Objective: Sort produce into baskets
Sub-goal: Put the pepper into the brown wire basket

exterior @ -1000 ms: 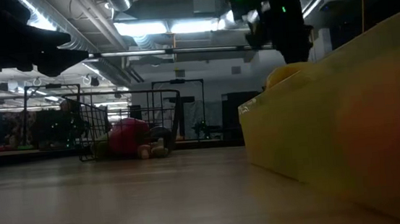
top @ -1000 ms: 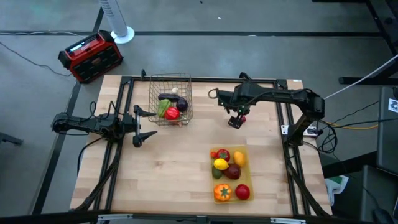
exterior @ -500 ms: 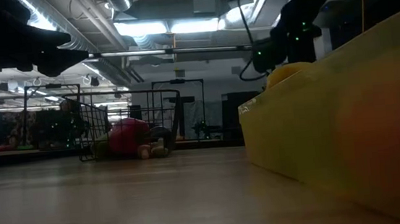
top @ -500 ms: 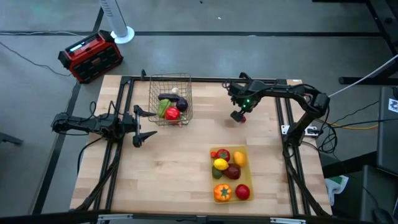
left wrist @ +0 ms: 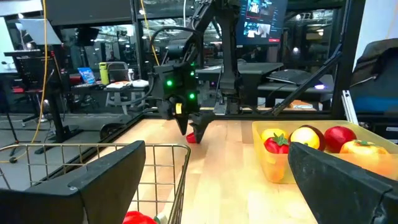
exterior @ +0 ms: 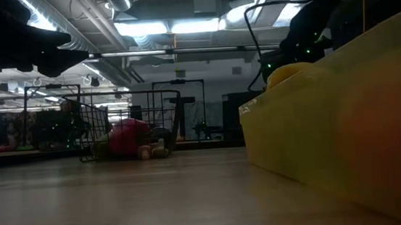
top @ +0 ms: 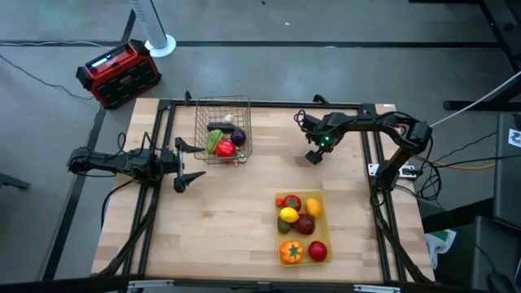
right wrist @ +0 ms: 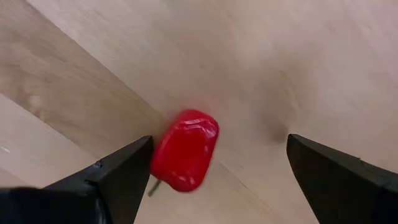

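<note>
My right gripper closes on the small red pepper (right wrist: 185, 150) now. The pepper lies level between my fingers in the right wrist view, so closing now would catch it.
A small red toy pepper (right wrist: 185, 150) lies on the bare wood at the table's far right, also seen in the left wrist view (left wrist: 191, 138). My right gripper (top: 313, 156) points down over it, open. In its wrist view (right wrist: 219, 149) the pepper sits between the two fingers, close beside one of them. The wire basket (top: 223, 130) at the far middle holds red, green and purple produce. The yellow tray (top: 325, 229) at the near right holds several pieces. My left gripper (top: 194, 162) waits open and level at the left, beside the basket.
A red-and-black box (top: 118, 73) and a white fan base (top: 159, 45) stand on the floor beyond the far-left corner. Black frame rails (top: 260, 104) run along the table's edges. Bare wood (top: 228, 220) lies between the basket and the tray.
My right gripper has come down toward the table over the red pepper, shifting a little toward the right edge and rolling slightly about its own axis. Its fingers stay open. The produce, basket and tray have not moved.
</note>
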`<move>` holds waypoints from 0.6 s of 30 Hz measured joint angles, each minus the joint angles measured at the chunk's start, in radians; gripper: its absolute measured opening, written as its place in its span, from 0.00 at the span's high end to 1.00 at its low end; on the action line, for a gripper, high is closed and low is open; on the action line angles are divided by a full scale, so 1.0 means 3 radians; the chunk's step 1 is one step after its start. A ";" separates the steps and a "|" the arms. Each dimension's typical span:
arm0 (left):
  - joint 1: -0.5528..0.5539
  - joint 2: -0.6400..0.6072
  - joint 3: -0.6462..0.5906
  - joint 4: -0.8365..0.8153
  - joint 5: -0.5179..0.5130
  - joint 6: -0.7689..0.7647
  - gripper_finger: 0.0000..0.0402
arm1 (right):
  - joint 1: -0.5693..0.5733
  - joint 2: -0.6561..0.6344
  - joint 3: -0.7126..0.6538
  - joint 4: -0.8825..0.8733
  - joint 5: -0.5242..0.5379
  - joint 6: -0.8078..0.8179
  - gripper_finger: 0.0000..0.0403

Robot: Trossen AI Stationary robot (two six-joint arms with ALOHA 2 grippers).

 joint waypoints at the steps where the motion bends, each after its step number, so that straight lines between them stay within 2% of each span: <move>1: 0.0000 0.0000 0.0000 0.0000 0.0000 0.0000 0.02 | 0.0000 0.0000 -0.0017 0.0024 -0.0013 0.0000 0.10; 7: -0.0001 0.0000 0.0000 0.0000 0.0000 0.0000 0.02 | 0.0000 0.0000 -0.0036 0.0080 -0.0066 -0.0001 0.15; 18: 0.0001 0.0000 0.0000 0.0000 0.0000 0.0000 0.02 | -0.0001 0.0000 -0.0037 0.0184 -0.0191 0.0021 0.43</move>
